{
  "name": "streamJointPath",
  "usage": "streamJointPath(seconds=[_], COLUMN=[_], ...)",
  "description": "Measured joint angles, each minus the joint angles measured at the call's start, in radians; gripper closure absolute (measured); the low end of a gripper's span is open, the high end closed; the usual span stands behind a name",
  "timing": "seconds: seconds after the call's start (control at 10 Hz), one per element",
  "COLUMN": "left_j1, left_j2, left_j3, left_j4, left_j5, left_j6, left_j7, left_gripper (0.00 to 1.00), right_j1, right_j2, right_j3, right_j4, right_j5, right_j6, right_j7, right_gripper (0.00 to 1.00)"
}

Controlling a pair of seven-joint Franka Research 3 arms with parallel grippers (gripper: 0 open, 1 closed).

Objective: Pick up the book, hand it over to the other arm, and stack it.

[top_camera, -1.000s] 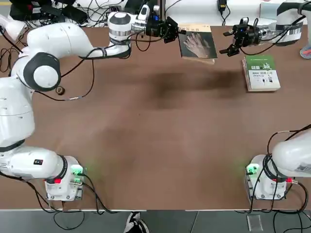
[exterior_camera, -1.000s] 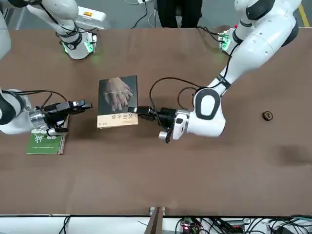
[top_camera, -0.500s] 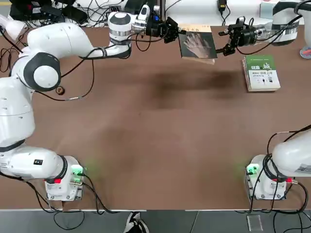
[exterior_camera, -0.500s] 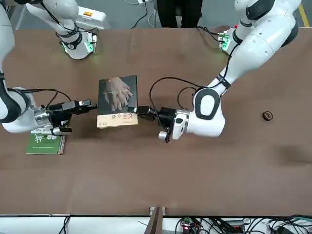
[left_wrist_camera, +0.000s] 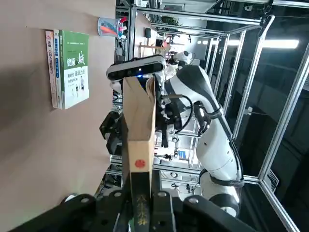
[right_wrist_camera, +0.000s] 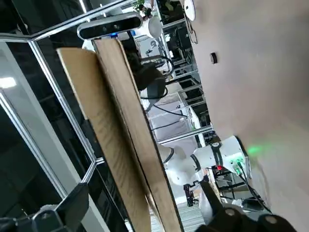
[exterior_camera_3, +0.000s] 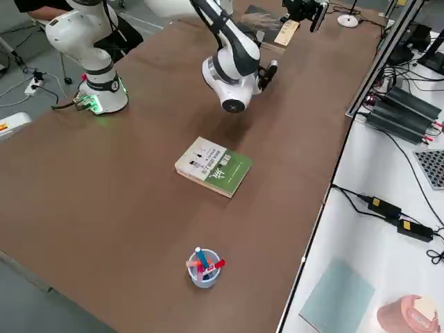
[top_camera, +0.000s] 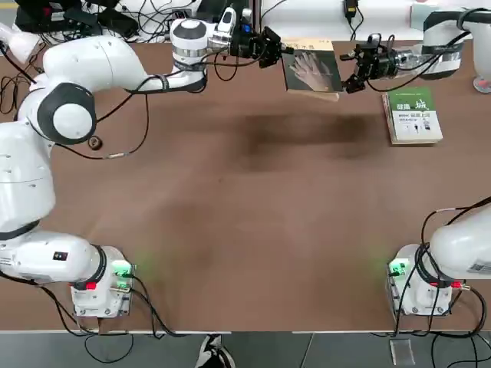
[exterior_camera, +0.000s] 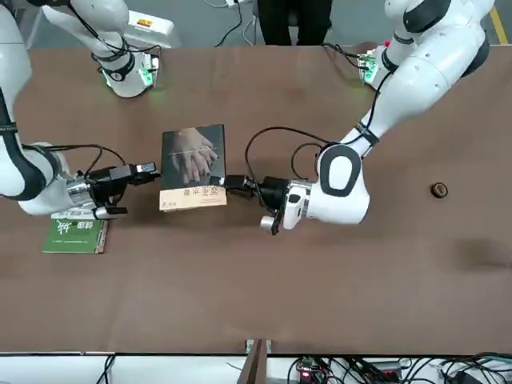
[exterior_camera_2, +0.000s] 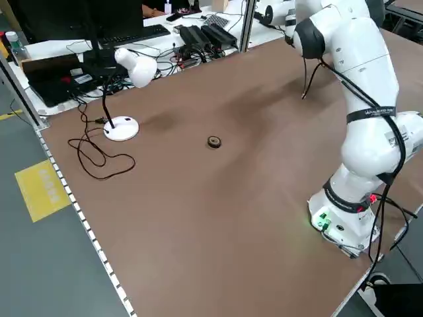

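The book should be grabbed next by its page edge (exterior_camera: 164, 171) with my right gripper, so it can be taken over and stacked on the green book (exterior_camera: 74, 238).
The book (top_camera: 313, 69), a thin paperback with a pale hand on a dark cover and a tan band, hangs above the table's far edge. My left gripper (top_camera: 275, 50) is shut on its one long edge, seen also in the front view on the book (exterior_camera: 193, 164). My right gripper (top_camera: 349, 70) stands open at the opposite edge. In the right wrist view the book (right_wrist_camera: 120, 135) runs edge-on between my right fingers (right_wrist_camera: 72, 203), which stand apart from it on either side. In the left wrist view my left gripper (left_wrist_camera: 141, 191) clamps the book (left_wrist_camera: 140, 121).
A stack of two books, the top one green-and-white, lies flat on the table to the front right of the grippers. A cup of pens (exterior_camera_3: 202, 267) stands near the right edge. A small ring (top_camera: 93, 142) lies at the left, and a white lamp (exterior_camera_2: 129, 72) stands near the left edge.
My right gripper has moved left toward the book and now has its open fingers around the book's edge. The left gripper and the book have stayed in place.
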State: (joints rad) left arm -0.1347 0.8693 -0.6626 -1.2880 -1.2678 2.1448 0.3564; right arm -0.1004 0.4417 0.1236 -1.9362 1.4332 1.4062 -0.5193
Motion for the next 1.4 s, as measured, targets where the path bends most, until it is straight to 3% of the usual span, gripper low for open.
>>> streamJointPath(seconds=[0.3, 0.9, 1.1, 1.4], left_j1=[-0.001, -0.001, -0.001, -0.001], left_j2=[0.0, 0.0, 0.0, 0.0], left_j3=[0.0, 0.0, 0.0, 0.0], left_j4=[0.0, 0.0, 0.0, 0.0], left_j5=[0.0, 0.0, 0.0, 0.0], left_j6=[0.001, 0.004, 0.006, 0.007], left_j7=[0.0, 0.0, 0.0, 0.0], left_gripper=[0.99, 0.99, 0.99, 0.99], right_j1=[0.005, 0.018, 0.021, 0.021], right_j2=[-0.007, -0.024, -0.027, -0.031], right_j3=[0.037, 0.056, 0.072, 0.076], right_j4=[-0.02, -0.025, -0.025, -0.028], right_j5=[0.038, 0.04, 0.04, 0.04], right_j6=[0.025, 0.064, 0.083, 0.086], right_j7=[-0.003, -0.003, -0.003, -0.003], right_gripper=[0.0, 0.0, 0.06, 0.39])
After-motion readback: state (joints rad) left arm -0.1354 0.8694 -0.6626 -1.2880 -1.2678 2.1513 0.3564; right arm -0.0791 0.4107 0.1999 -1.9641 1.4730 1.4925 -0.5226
